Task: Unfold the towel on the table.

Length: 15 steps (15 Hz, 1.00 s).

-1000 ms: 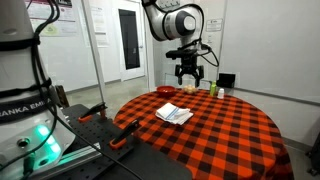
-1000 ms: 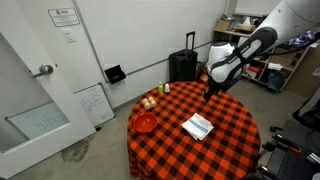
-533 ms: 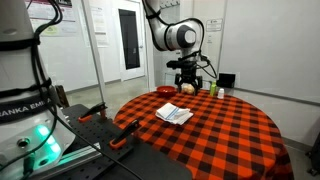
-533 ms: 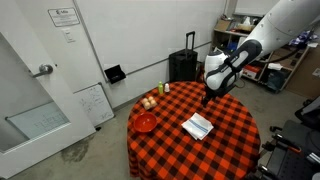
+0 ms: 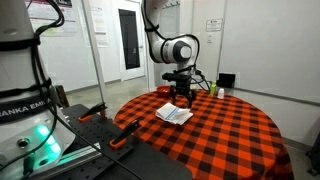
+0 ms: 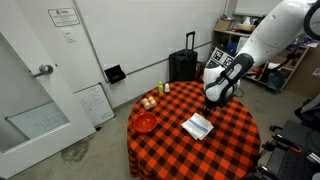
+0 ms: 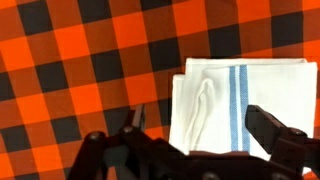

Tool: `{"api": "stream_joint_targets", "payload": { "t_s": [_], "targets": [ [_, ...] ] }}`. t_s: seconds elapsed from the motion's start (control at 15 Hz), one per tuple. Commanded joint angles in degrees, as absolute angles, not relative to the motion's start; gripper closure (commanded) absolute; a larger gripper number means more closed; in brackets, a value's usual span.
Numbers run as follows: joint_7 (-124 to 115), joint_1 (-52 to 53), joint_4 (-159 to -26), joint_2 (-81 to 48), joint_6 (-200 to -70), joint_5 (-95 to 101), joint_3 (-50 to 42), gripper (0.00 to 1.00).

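Observation:
I should next grip the folded towel by its loose edge beside its blue stripe (image 5: 174,114), so its other layers stay free to unfold.
A folded white towel with a blue stripe (image 5: 174,114) lies on the round table with the red and black checked cloth (image 5: 230,135). It shows in both exterior views (image 6: 198,126) and fills the right half of the wrist view (image 7: 235,105). My gripper (image 5: 181,98) hangs just above the towel, also seen in an exterior view (image 6: 208,108). In the wrist view its fingers (image 7: 200,130) are spread wide, one over the cloth at the left, one over the towel's right part. It is open and holds nothing.
A red bowl (image 6: 145,122) and some eggs (image 6: 149,102) sit at one side of the table. A small bottle (image 5: 212,89) and a white container (image 5: 165,92) stand at the far edge. A black suitcase (image 6: 182,66) stands by the wall.
The gripper has come almost straight down toward the towel. The towel has not moved.

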<state>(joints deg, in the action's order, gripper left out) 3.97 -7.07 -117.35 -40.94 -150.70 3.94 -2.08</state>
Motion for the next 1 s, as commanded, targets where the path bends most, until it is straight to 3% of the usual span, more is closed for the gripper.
{"api": "stream_joint_targets", "payload": {
  "t_s": [0.0, 0.93],
  "targets": [
    [6.53, -8.11, -115.74, -42.9, -151.3, 2.78, -0.91, 0.0],
    [7.51, -6.87, -113.18, -48.91, -155.28, 4.82, -1.71, 0.0]
  ]
}}
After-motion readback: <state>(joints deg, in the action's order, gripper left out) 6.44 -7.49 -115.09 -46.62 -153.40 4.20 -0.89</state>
